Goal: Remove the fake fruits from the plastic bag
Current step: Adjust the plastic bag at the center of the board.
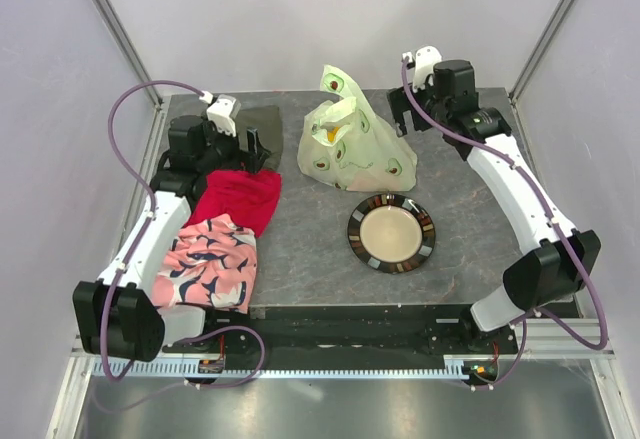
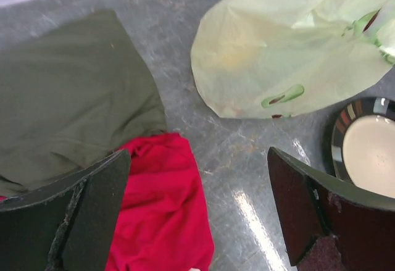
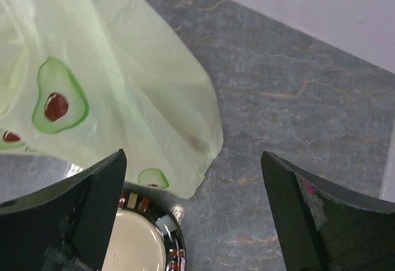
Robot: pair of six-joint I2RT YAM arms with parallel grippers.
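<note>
My left gripper next has to take hold of the plastic bag by the gathered fold beside its opening, so that the opening stays free for reaching the fruits.
The pale-green plastic bag with avocado prints stands in a heap at the back middle of the table, handles up. It also shows in the left wrist view and the right wrist view. The fake fruits are hidden inside it; only a yellow patch shows at its mouth. My left gripper is open and empty, left of the bag, over the edge of a red cloth. My right gripper is open and empty, just right of the bag's back corner. Neither touches the bag.
A round dark-rimmed plate with a cream centre lies in front of the bag, empty. A dark green cloth, the red cloth and a pink patterned cloth lie along the left side.
</note>
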